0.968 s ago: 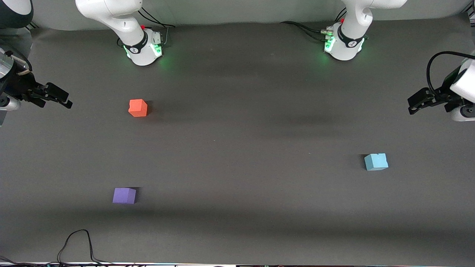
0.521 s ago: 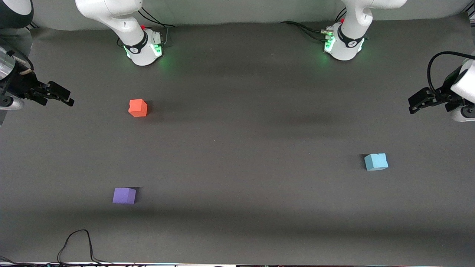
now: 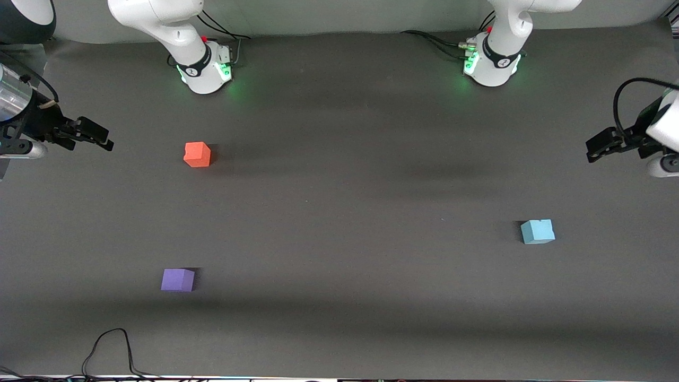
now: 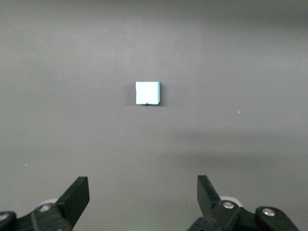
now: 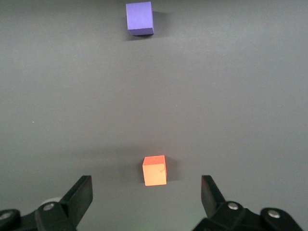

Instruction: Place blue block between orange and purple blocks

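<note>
The left gripper grabs the blue block (image 3: 537, 232) by its opposite sides next, to set it between the orange and purple blocks.
The light blue block (image 3: 537, 232) sits on the dark table toward the left arm's end; it shows in the left wrist view (image 4: 147, 93). The orange block (image 3: 197, 154) sits toward the right arm's end, and the purple block (image 3: 177, 280) lies nearer to the front camera than it. Both show in the right wrist view, orange (image 5: 154, 170) and purple (image 5: 139, 18). My left gripper (image 3: 598, 149) is open and empty, up in the air at the table's end, apart from the blue block. My right gripper (image 3: 101, 139) is open and empty, up in the air beside the orange block.
A black cable (image 3: 109, 350) loops on the table near its front edge, nearer to the front camera than the purple block. The arm bases (image 3: 204, 66) (image 3: 490, 61) stand along the table's back edge.
My right gripper has moved a little toward the orange block. My left gripper has drifted slightly outward and lower in the front view. The blocks have not moved.
</note>
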Motion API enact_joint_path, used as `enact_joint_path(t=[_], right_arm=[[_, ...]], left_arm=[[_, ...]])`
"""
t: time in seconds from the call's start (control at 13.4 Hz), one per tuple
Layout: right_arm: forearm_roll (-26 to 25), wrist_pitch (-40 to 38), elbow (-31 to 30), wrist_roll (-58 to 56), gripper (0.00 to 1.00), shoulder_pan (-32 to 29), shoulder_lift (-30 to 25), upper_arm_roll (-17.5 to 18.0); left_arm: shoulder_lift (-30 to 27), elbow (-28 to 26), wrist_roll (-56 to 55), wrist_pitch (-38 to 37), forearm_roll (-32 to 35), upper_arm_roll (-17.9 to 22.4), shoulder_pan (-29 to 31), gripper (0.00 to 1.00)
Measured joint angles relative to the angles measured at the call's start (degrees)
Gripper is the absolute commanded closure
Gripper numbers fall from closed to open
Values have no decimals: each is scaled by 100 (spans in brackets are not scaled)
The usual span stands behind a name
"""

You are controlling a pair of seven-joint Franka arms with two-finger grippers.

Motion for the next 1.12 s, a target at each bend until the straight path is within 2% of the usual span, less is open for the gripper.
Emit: enact_joint_path(t=[0.15, 0.37, 0.52, 0.67, 1.12], right_arm=[[-20, 0, -39, 0, 0, 0, 2, -1], [-21, 0, -60, 0, 0, 1, 32, -2], [-21, 0, -72, 0, 0, 1, 53, -1], [-21, 3, -113, 0, 0, 1, 59, -2], [-25, 72, -138, 0, 0, 0, 64, -40]], left_arm=[[275, -259, 0, 372, 0, 7, 61, 0], [703, -1018, 127, 1445, -2, 13, 242, 1], [1034, -1327, 239, 1861, -3, 15, 389, 1], [1448, -1406, 490, 2172, -34, 15, 543, 2], [2488, -1385, 692, 3117, -815, -5, 798, 2]])
